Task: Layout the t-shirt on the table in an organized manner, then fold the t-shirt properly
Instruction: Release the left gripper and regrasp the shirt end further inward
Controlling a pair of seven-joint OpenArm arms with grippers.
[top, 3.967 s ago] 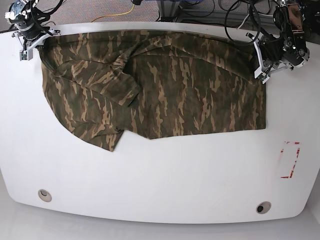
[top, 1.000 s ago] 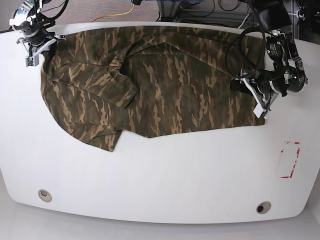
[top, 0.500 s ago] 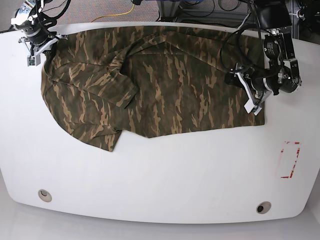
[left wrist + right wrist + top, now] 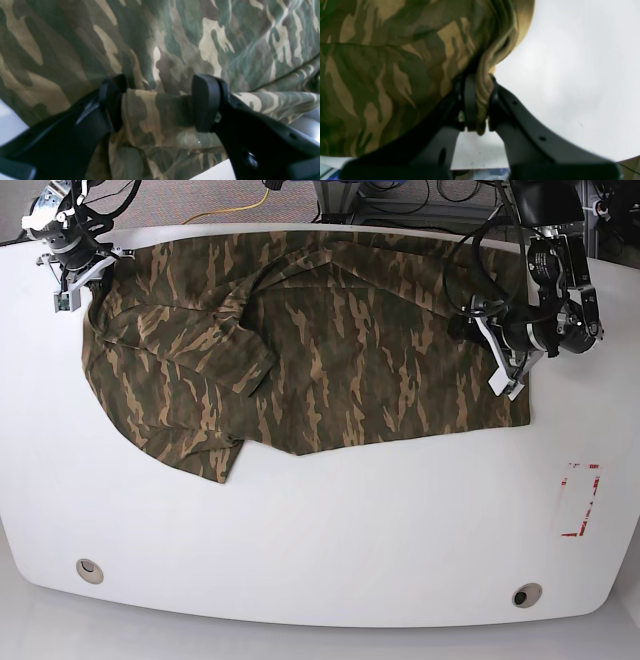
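Note:
The right gripper needs to open now: the bunched edge (image 4: 484, 87) hangs low at the white table in the right wrist view, so the camouflage t-shirt would lie flat.
The camouflage t-shirt (image 4: 330, 350) lies spread across the far half of the white table (image 4: 300, 530), with one sleeve folded over at the left and a flap hanging toward the front left. My left gripper (image 4: 497, 365) hovers over the shirt's right edge. In the left wrist view it (image 4: 157, 105) is open, with a raised fold of t-shirt (image 4: 155, 117) between its black fingers (image 4: 205, 102). At the far left corner my right gripper (image 4: 78, 280) is shut on the shirt's bunched edge (image 4: 482, 95), seen close in the right wrist view (image 4: 477, 105).
A red rectangular outline (image 4: 578, 500) marks the table at the right. Two small round holes (image 4: 90, 570) (image 4: 526, 595) sit near the front edge. Cables (image 4: 260, 200) and stands crowd the floor behind the table's far edge.
My left gripper has slid left, further onto the shirt's right edge. The right gripper and the corner it holds have stayed in place.

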